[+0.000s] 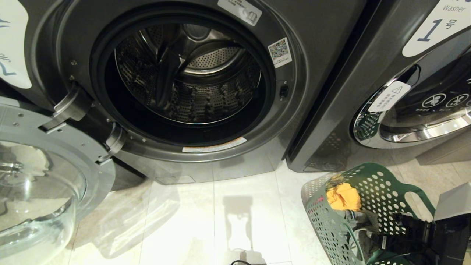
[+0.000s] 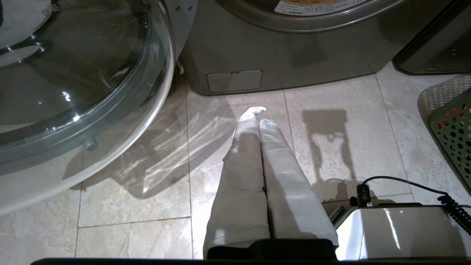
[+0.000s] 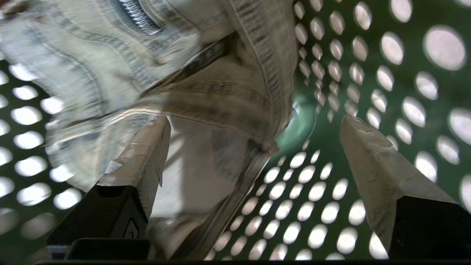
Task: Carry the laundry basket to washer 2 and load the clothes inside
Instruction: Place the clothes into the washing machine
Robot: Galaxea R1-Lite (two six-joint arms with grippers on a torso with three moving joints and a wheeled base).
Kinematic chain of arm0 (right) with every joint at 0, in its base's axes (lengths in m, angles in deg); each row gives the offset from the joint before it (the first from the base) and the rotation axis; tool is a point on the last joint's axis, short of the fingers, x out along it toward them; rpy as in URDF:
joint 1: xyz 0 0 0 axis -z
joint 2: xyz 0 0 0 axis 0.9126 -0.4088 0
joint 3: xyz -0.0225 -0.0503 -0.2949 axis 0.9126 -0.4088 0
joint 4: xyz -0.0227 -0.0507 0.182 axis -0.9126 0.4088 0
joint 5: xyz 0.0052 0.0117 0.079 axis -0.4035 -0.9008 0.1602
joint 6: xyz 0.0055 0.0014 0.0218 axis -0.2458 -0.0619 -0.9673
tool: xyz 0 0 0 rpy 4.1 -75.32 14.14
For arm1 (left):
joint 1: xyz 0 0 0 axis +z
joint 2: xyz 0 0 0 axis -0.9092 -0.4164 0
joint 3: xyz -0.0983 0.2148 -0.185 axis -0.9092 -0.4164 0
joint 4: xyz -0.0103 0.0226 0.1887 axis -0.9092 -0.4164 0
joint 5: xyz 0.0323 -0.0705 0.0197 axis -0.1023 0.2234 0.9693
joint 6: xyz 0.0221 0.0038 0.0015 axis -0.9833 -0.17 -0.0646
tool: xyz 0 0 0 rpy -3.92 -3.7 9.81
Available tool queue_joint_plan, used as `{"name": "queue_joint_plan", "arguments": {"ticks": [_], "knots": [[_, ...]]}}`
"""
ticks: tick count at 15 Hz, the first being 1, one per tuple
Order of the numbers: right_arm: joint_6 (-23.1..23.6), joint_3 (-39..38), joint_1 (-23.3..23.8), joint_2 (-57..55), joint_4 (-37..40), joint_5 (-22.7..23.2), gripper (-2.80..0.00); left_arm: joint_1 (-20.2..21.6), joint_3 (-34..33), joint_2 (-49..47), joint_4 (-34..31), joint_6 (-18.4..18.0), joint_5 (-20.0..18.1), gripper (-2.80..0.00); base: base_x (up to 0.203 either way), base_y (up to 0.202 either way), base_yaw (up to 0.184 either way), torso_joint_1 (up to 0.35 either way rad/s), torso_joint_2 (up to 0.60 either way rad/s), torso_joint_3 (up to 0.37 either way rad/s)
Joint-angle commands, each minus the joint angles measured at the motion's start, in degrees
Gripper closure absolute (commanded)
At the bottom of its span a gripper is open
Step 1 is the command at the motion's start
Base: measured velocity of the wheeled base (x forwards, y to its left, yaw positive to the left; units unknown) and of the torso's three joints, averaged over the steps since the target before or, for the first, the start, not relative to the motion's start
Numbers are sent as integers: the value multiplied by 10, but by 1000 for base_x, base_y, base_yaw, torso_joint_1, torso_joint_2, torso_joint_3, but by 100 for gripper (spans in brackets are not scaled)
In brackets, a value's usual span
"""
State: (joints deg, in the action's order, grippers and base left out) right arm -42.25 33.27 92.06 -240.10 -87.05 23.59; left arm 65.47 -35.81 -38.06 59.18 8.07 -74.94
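I need to load the drum of washer 2, so next I should grip the grey denim jeans [image 3: 128, 73] by their stitched edge [image 3: 220, 115] with my right gripper.
Washer 2 [image 1: 316, 44] stands in front of me with its door swung open and its steel drum [image 1: 191, 77] bare inside. The dark green laundry basket [image 1: 381, 189] sits on the floor at the lower right, in front of washer 1. A yellow-orange cloth [image 1: 344, 197] lies on top of the clothes in it. My right arm [image 1: 441, 228] reaches down into the basket. There my right gripper [image 3: 254, 121] stands open, one finger against the grey denim jeans [image 3: 128, 73], the other near the perforated wall [image 3: 368, 55]. My left gripper [image 2: 259, 114] is shut and empty, low over the floor tiles.
Washer 2's open glass door [image 1: 40, 184] juts out at the lower left. Washer 1 [image 1: 368, 92] stands to the right with its door shut. My white base [image 2: 397, 232] with a black coiled cable sits beside the basket [image 2: 452, 129].
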Motion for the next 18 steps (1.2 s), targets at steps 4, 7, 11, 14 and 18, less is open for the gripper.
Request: {"name": "queue_joint_plan", "arguments": {"ticks": [4, 7, 11, 14, 18], "knots": [[3, 163, 10, -48, 105, 11, -280, 0, 0, -1, 0, 0, 0, 0, 0, 0, 0, 0, 0, 0], [5, 267, 16, -69, 212, 17, -280, 0, 0, -1, 0, 0, 0, 0, 0, 0, 0, 0, 0, 0], [10, 280, 0, -65, 258, 43, -280, 0, 0, -1, 0, 0, 0, 0, 0, 0, 0, 0, 0, 0], [14, 264, -14, -64, 260, 56, -280, 0, 0, -1, 0, 0, 0, 0, 0, 0, 0, 0, 0, 0], [15, 255, -40, -66, 260, 55, -280, 0, 0, -1, 0, 0, 0, 0, 0, 0, 0, 0, 0, 0]]}}
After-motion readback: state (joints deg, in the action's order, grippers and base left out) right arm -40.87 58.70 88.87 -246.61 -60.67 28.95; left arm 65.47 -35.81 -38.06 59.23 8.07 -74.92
